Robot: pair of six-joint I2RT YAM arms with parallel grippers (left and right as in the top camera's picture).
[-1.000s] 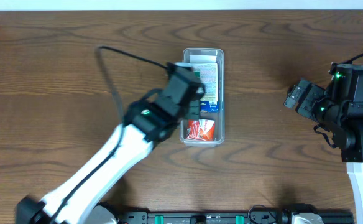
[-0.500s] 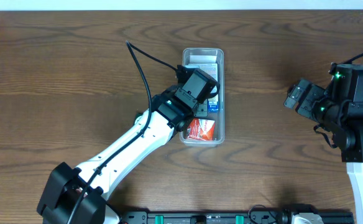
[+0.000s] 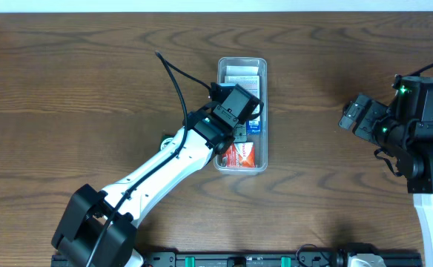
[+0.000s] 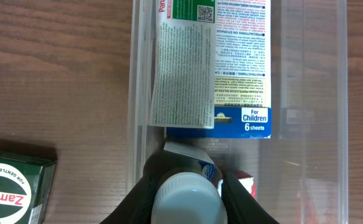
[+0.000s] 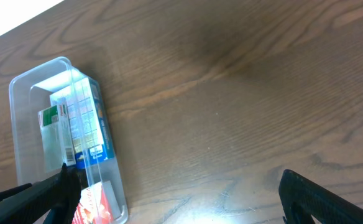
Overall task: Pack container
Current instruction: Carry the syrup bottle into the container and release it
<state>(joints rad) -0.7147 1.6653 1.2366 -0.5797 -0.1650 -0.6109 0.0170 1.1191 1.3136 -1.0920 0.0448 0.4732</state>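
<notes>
The white-capped bottle's dark body is inside the container's side, in the gap beside the blue and white box, so my left gripper will release it.
The container (image 3: 264, 111) is a clear long bin at the table's middle. It holds a blue and white box (image 3: 249, 93) and a red packet (image 3: 240, 154). My left gripper (image 3: 239, 120) is over the container's left side, shut on a white-capped bottle (image 4: 188, 200). The left wrist view shows the container's wall (image 4: 309, 93), the box (image 4: 231, 68) and a corner of the red packet (image 4: 247, 183) beneath the bottle. My right gripper (image 3: 351, 116) is open and empty, far right of the container. In the right wrist view (image 5: 181, 199) the container (image 5: 26, 118) lies at the left.
A dark green box marked "Zam-B" (image 4: 13, 186) lies on the wood just left of the container, under my left arm. A black cable (image 3: 178, 81) loops above the left arm. The right arm's forearm and wrist are at the right edge.
My left arm has swung right, bringing the gripper with the bottle from the container's left edge to over its inside. The right arm has not moved.
</notes>
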